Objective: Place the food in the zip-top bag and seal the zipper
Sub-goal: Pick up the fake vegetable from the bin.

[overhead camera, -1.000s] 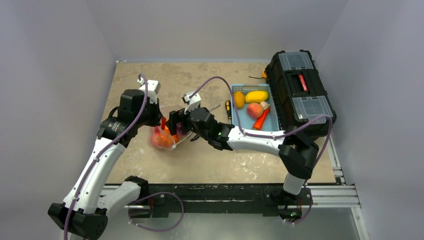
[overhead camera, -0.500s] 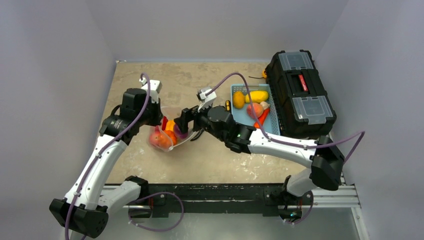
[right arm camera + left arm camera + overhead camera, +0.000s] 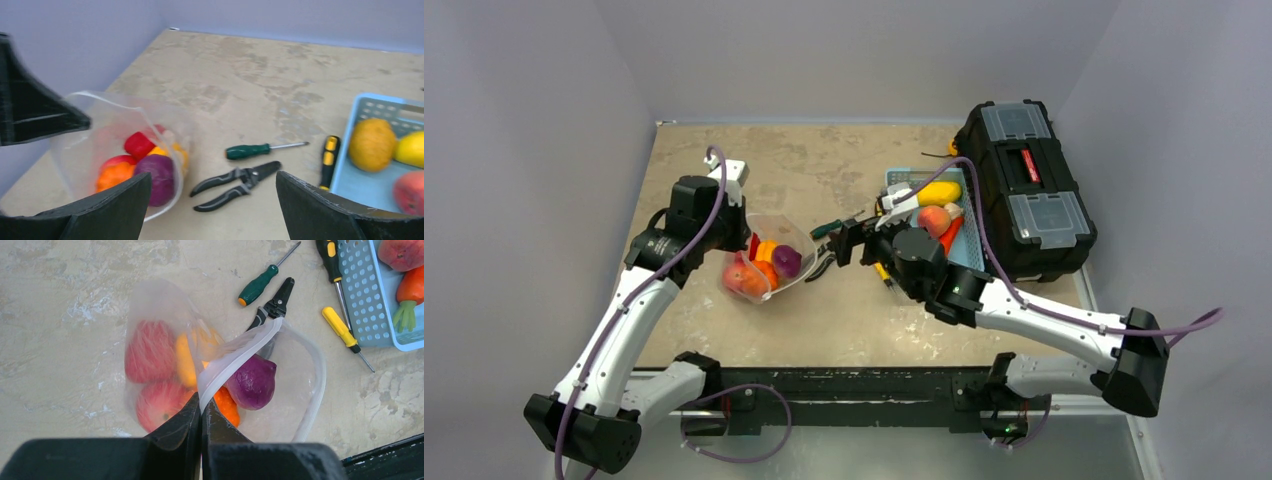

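Observation:
My right gripper grabs the carrot by its thick end near the green top next, so its tip enters the bag (image 3: pixel 769 268) first.
The clear zip-top bag (image 3: pixel 769 268) lies open on the table, left of centre. It holds food: a purple piece (image 3: pixel 252 382), red-pink pieces (image 3: pixel 150 350), an orange piece (image 3: pixel 227 407) and a yellow one (image 3: pixel 186 360). My left gripper (image 3: pixel 201 402) is shut on the bag's whitish zipper strip (image 3: pixel 240 352) and holds that side of the mouth up; it also shows in the top view (image 3: pixel 744 244). My right gripper (image 3: pixel 836 240) is open and empty, just right of the bag's mouth. In the right wrist view (image 3: pixel 212 182) the bag (image 3: pixel 95 120) is at the left.
A light blue basket (image 3: pixel 971 252) right of the bag holds a yellow fruit (image 3: pixel 937 191), a peach (image 3: pixel 934 219) and a carrot (image 3: pixel 951 236). Black pliers (image 3: pixel 272 307), a green screwdriver (image 3: pixel 257 286) and a yellow screwdriver (image 3: pixel 340 330) lie between bag and basket. A black toolbox (image 3: pixel 1024 185) stands at right.
My right gripper has drawn back from the bag's mouth to the right, open, and the purple piece now lies in the bag. My left gripper has kept its hold.

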Controlling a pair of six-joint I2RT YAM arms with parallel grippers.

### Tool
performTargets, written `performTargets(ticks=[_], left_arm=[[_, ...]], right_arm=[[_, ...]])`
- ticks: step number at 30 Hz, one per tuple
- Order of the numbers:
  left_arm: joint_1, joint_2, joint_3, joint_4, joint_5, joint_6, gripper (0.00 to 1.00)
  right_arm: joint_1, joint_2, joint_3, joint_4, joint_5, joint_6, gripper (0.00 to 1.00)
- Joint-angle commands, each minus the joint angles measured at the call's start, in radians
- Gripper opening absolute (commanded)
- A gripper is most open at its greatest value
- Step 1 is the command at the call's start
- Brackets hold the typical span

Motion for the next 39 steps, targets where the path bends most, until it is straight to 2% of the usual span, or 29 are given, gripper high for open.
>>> performTargets(ticks=[1, 5, 11, 16, 19, 23, 26, 30, 39], left_arm=[[-0.001, 0.000, 0.008, 0.023, -0.011, 0.005, 0.00], [-0.001, 0.007, 0.010, 0.021, -0.012, 0.003, 0.00], [-0.001, 0.010, 0.011, 0.020, -0.010, 0.003, 0.00], [-0.001, 0.012, 0.013, 0.016, -0.010, 0.003, 0.00], [-0.001, 0.010, 0.013, 0.015, -0.012, 0.003, 0.00], [-0.001, 0.009, 0.014, 0.012, -0.011, 0.003, 0.00], [-0.001, 0.009, 0.017, 0.010, -0.012, 0.003, 0.00], [-0.001, 0.007, 0.020, 0.005, -0.011, 0.003, 0.00], [-0.001, 0.008, 0.021, 0.005, -0.011, 0.002, 0.00]], right_arm=[[-0.088, -0.064, -0.081, -0.049, 0.092, 0.025, 0.93], [-0.211, -0.133, -0.158, -0.077, 0.045, 0.105, 0.93], [-0.252, -0.188, -0.192, -0.109, 0.078, 0.122, 0.92], [-0.308, -0.171, -0.200, -0.151, 0.083, 0.171, 0.90], [-0.407, -0.139, -0.202, -0.201, 0.018, 0.228, 0.88], [-0.575, -0.069, -0.210, -0.252, -0.144, 0.299, 0.87], [-0.648, -0.012, -0.214, -0.271, -0.234, 0.319, 0.85], [-0.685, 0.063, -0.198, -0.306, -0.292, 0.306, 0.82], [-0.688, 0.172, -0.194, -0.298, -0.270, 0.290, 0.76]])
